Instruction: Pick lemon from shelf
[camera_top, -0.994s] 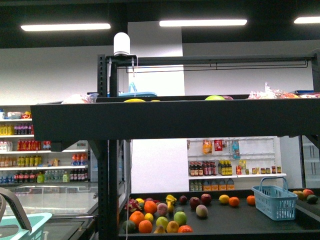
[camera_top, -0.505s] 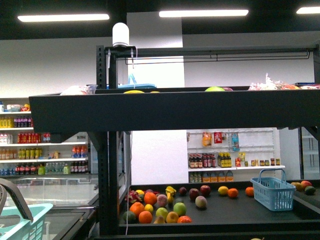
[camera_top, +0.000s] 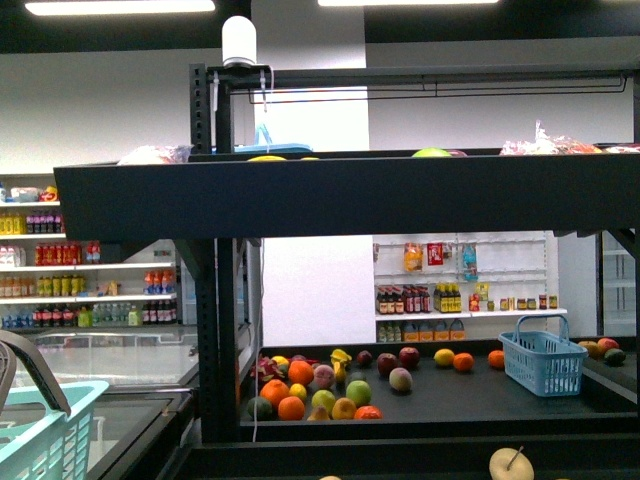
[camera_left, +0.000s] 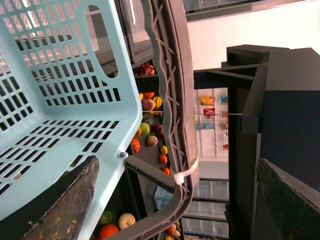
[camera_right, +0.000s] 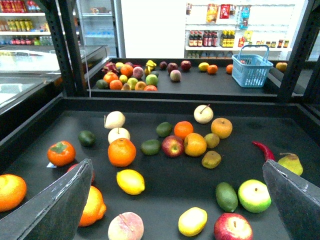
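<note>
I will grab the light teal basket (camera_top: 45, 440) by its grey handle (camera_top: 40, 370) with my left gripper next. Then I will carry the basket for the picked lemon.
In the right wrist view, a bright yellow lemon (camera_right: 130, 181) lies on the near deck of the black shelf (camera_right: 237, 145). A second yellow oval fruit (camera_right: 192, 221) lies closer to the camera. My right gripper (camera_right: 176, 165) is open and empty, hovering over this deck with both yellow fruits between its fingers (camera_right: 55, 210) and touching neither. My left gripper (camera_left: 177, 161) is open and empty beside a light teal basket (camera_left: 60, 90) with a grey handle (camera_left: 170, 90). The shelf (camera_top: 340, 195) fills the front view, where neither gripper shows.
Around the lemon lie oranges (camera_right: 121, 151), a red apple (camera_right: 172, 146), a green apple (camera_right: 255, 196), an avocado (camera_right: 226, 196), a peach (camera_right: 126, 227) and a red chili (camera_right: 264, 150). The farther deck holds more fruit and a blue basket (camera_top: 543, 360). Store shelves of bottles (camera_top: 90, 285) stand behind.
The front view has dropped: the rack sits higher in the picture, and a pale stemmed fruit on the near deck now shows at the bottom edge.
</note>
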